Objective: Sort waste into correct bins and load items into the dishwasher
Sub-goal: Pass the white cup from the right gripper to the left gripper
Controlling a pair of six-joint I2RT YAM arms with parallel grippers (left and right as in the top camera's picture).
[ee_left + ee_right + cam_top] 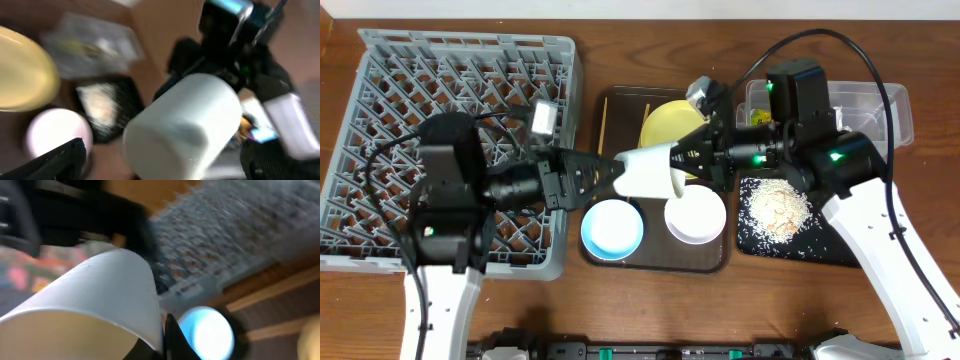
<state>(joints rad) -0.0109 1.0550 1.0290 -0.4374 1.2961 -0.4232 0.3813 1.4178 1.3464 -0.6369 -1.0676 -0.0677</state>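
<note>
The left gripper grabs the small white cup around its base (626, 175) (159, 151) next, which leaves the cup's rim free to load rim-first into the dish rack.
The small white cup (650, 172) hangs on its side above the dark brown serving tray (620, 100), between both grippers. My right gripper (685, 160) is shut on the cup's rim; in the right wrist view one finger (172, 340) presses on the cup's wall (100, 290). My left gripper (605, 175) is open, with its jaws (167, 165) on either side of the cup's base (185, 125). The yellow plate (665, 122), light blue bowl (612, 228) and white bowl (696, 216) rest on the brown tray. The rice grains (775, 212) lie on the black tray (820, 250).
The grey dish rack (380, 60) fills the left of the table, and my left arm reaches across it. The clear tub (890, 105) stands at the back right, mostly hidden by my right arm. The wrapper and the tissue are not clearly visible.
</note>
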